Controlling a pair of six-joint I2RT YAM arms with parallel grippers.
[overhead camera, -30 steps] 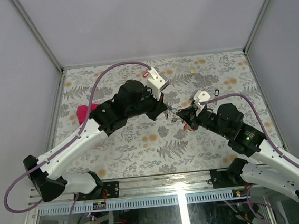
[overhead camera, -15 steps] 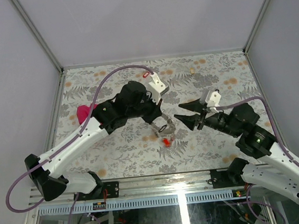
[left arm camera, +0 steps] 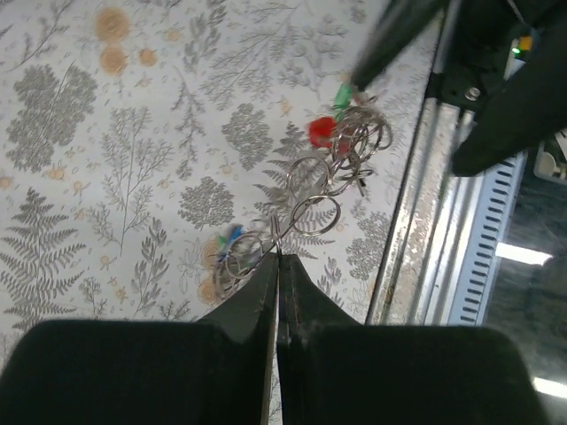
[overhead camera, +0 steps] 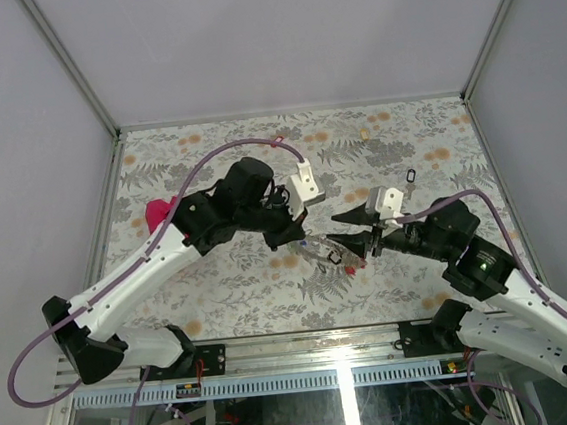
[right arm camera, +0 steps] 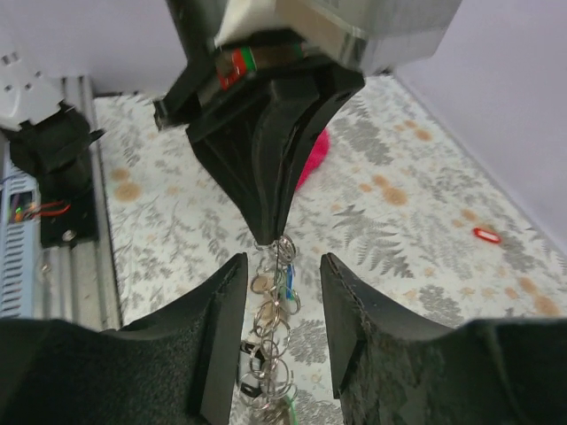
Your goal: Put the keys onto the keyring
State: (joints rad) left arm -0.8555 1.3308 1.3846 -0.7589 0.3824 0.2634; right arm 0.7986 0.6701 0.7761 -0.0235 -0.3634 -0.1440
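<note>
The keyring needs to be grabbed by its wire's edge [overhead camera: 315,241] [right arm camera: 279,263] with my right gripper next. My left gripper is then free to bring the loose keys.
The keyring [left arm camera: 312,211] is a thin grey wire hung with small rings and keys. Their tags show red [left arm camera: 322,131], green [left arm camera: 342,96] and blue [left arm camera: 232,235]. My left gripper [left arm camera: 277,255] is shut on the wire and holds the bunch [overhead camera: 328,254] above the table. In the right wrist view the bunch [right arm camera: 276,329] hangs from the left gripper [right arm camera: 268,232]. My right gripper [right arm camera: 282,282] is open, with one finger on each side of the bunch, neither touching it. Its place in the top view is just right of the bunch [overhead camera: 338,233].
Loose keys lie on the far part of the table, tagged red [overhead camera: 278,141], cream [overhead camera: 365,134] and black [overhead camera: 409,174]. A magenta cloth [overhead camera: 159,213] sits at the left behind the left arm. The table's near metal rail [left arm camera: 425,177] is close to the bunch.
My right gripper has opened, drawn back, then come in around the hanging bunch. The left gripper has carried the keyring a little toward the near edge.
</note>
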